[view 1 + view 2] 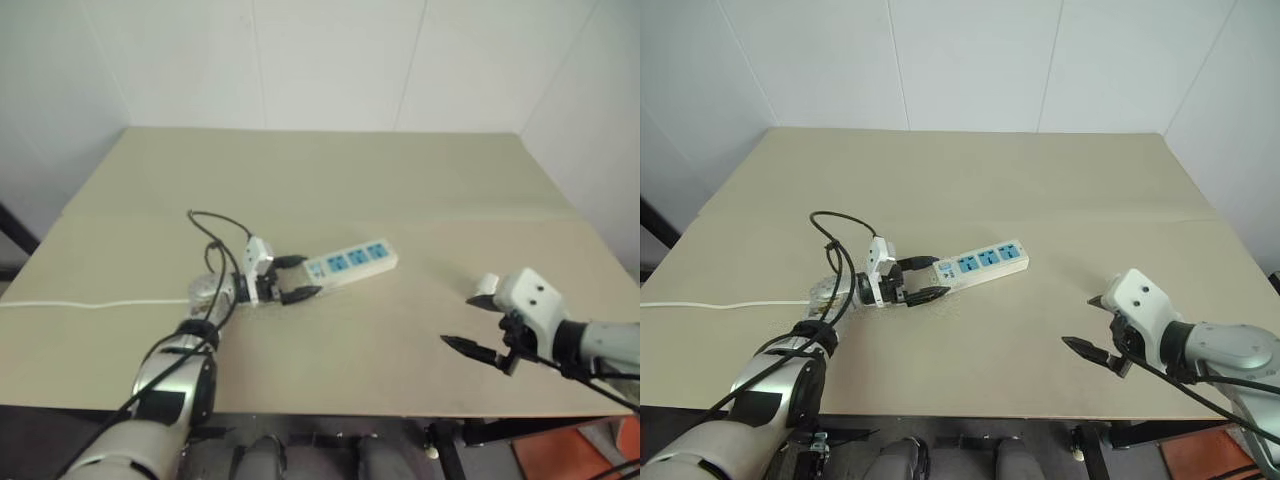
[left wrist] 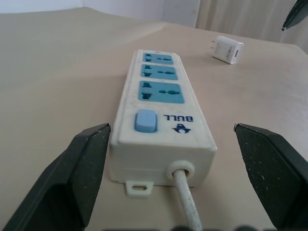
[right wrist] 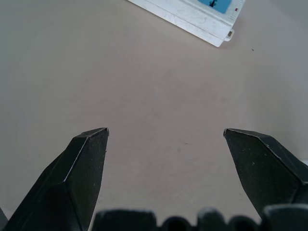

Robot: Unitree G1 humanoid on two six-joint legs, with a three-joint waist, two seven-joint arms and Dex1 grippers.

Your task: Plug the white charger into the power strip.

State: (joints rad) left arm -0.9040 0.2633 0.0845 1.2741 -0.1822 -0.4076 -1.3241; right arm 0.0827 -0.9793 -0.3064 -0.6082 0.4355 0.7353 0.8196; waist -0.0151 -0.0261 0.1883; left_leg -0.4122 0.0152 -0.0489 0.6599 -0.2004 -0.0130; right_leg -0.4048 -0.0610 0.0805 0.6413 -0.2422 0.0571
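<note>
My left gripper grabs the power strip by its switch end next, which leaves its blue sockets free to take the white charger.
The power strip lies slanted on the tan table, a white bar with blue socket faces and a blue switch at its near end. My left gripper is open and level, one finger on each side of that switch end without touching it. The white charger lies flat on the table beyond the strip's far end, prongs sideways, held by nothing. My right gripper hovers open over bare table to the right, nothing between its fingers. In the right wrist view a corner of the strip shows ahead.
The strip's white cord trails off the table's left side. White walls close the table at the back and right. The front edge runs just under my arms. An orange object sits on the floor at the right.
</note>
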